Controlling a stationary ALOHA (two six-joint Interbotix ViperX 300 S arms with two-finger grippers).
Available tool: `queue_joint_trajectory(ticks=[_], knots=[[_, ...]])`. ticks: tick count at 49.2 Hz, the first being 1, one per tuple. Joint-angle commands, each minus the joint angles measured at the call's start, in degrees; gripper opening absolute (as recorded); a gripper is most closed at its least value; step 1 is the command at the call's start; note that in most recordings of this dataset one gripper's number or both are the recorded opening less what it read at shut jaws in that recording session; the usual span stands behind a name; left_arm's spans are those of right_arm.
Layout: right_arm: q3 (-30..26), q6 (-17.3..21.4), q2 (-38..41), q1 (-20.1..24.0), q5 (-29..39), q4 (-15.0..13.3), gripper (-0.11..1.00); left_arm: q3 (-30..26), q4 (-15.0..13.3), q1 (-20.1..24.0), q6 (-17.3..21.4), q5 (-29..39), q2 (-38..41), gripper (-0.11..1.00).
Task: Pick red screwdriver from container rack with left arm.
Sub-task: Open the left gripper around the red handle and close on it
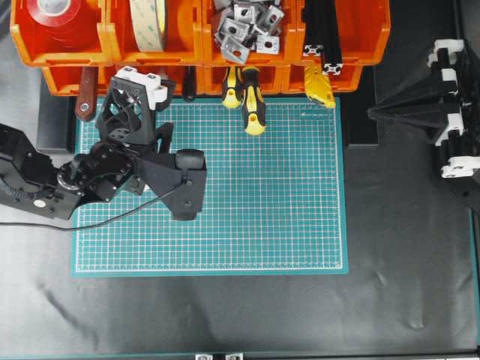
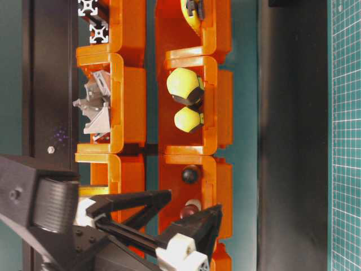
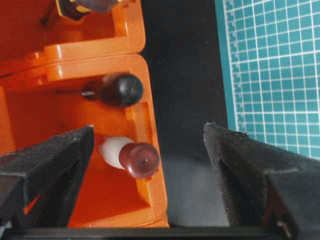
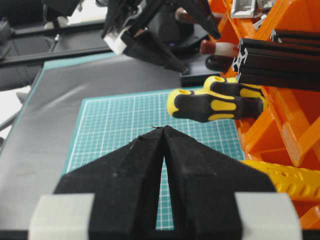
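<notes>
Next, my left gripper grabs the red screwdriver by its handle end point(image 3: 136, 158), since only the butt end pokes out of the orange bin point(image 3: 107, 195).
The red screwdriver point(image 3: 141, 159) lies in a lower bin of the orange container rack point(image 3: 131, 55), its dark red butt end and whitish part poking out of the bin front. It also shows in the table-level view point(image 2: 190, 210) and the right wrist view point(image 4: 219, 48); in the overhead view my left gripper hides it. My left gripper point(image 3: 148, 150) is open, its two fingers point(image 3: 55, 160) standing either side of the handle end without touching it. It sits at the rack's lower row point(image 1: 150, 81). My right gripper point(image 4: 163, 130) is shut and empty, parked at the right point(image 1: 373, 112).
A black-handled tool point(image 3: 120, 89) sits in the same bin beside the red one. Two yellow-and-black screwdrivers point(image 1: 251, 101) jut out over the green cutting mat point(image 1: 262, 225). A flat maroon handle point(image 1: 85, 94) hangs at the rack's left. Upper bins hold tape rolls point(image 1: 56, 19) and metal brackets point(image 1: 244, 26).
</notes>
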Motion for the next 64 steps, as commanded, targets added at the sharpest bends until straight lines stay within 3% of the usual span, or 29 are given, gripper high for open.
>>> queue_joint_trajectory(ticks=[1,31,48,64], knots=[[-1.05,0.0,0.26,0.18,0.09,0.18,0.0,0.0,0.26,0.53,-0.09,0.26,-0.97,0.87],[-0.88,0.0,0.26,0.18,0.0,0.18,0.0,2.81,0.26,1.49,-0.09,0.26,-2.55,0.85],[-0.79,0.09,0.26,0.18,-0.09,0.18,0.0,1.85,0.26,1.49,-0.18,-1.14,-2.55,0.68],[-0.53,0.09,0.26,0.18,-0.18,0.18,0.0,1.85,0.26,1.76,-0.26,-2.2,-2.55,0.66]])
